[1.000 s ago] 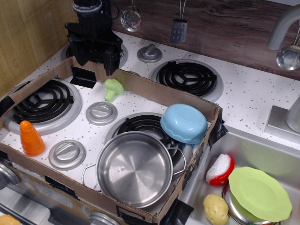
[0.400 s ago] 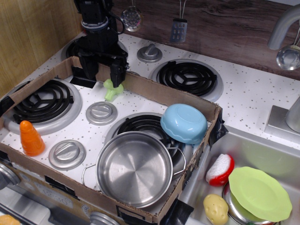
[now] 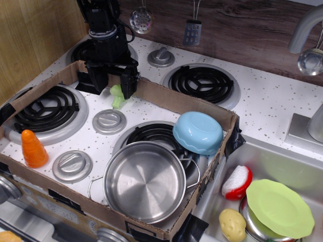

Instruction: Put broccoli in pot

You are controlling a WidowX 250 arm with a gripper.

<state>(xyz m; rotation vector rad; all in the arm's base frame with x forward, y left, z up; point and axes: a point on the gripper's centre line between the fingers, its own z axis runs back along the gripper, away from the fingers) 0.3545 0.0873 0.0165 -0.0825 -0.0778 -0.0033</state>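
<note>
The gripper grabs the light-green broccoli by its head [image 3: 116,91] next, to put it in the steel pot [image 3: 144,180].
The light-green toy broccoli [image 3: 118,98] lies on the white stovetop inside the cardboard box, near its back wall. My black gripper [image 3: 113,84] is open and lowered over it, one finger to its left and one just to its right, so its head is partly hidden. The fingers do not close on it. The large shiny steel pot [image 3: 144,180] with wire loop handles stands empty at the front of the box, well to the right and nearer than the broccoli.
An orange toy carrot [image 3: 33,149] stands front left. A light-blue bowl [image 3: 199,132] leans behind the pot. Cardboard walls [image 3: 166,98] ring the stove. The sink at right holds a green plate [image 3: 280,207], a potato and a red-white toy.
My gripper has moved forward and down from behind the box wall, coming to straddle the broccoli. The broccoli and pot have stayed in place.
</note>
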